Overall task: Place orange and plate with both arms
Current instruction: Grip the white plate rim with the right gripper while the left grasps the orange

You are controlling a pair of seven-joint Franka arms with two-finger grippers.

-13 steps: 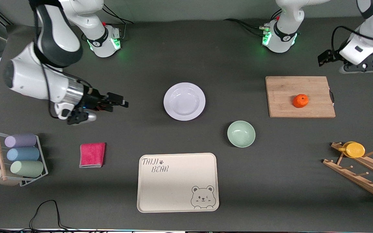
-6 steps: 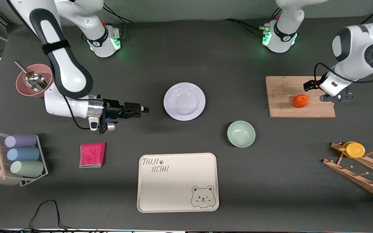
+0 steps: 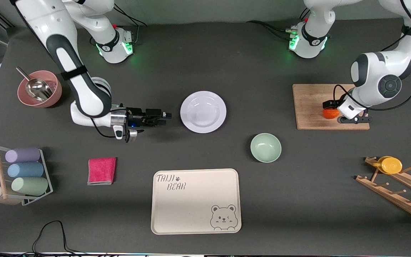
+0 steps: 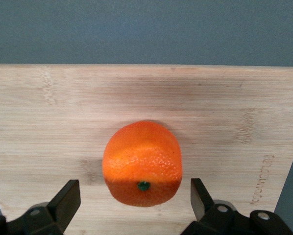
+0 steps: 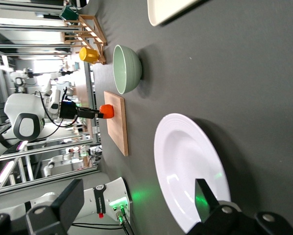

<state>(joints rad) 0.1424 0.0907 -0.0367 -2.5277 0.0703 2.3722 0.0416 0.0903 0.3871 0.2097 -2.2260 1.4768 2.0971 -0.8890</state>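
I should next grab the orange with my left gripper by its round sides beside the green stem, to place the orange on the white plate.
The orange lies on a wooden cutting board toward the left arm's end of the table. My left gripper is down at the orange. In the left wrist view the gripper is open, and the orange sits between its fingers without touching them. The white plate lies at mid-table. My right gripper is raised above the table beside the plate's rim, on the side toward the right arm's end. In the right wrist view the gripper is open and empty, with the plate just ahead of it.
A mint-green bowl and a cream bear-printed tray lie nearer the camera than the plate. A pink cloth, a rack of cups and a pink bowl with a scoop are toward the right arm's end. A wooden rack with a yellow cup is toward the left arm's end.
My left arm swung in from the table's edge and came down over the orange. My right gripper moved along the table toward the plate, uncovering the pink bowl.
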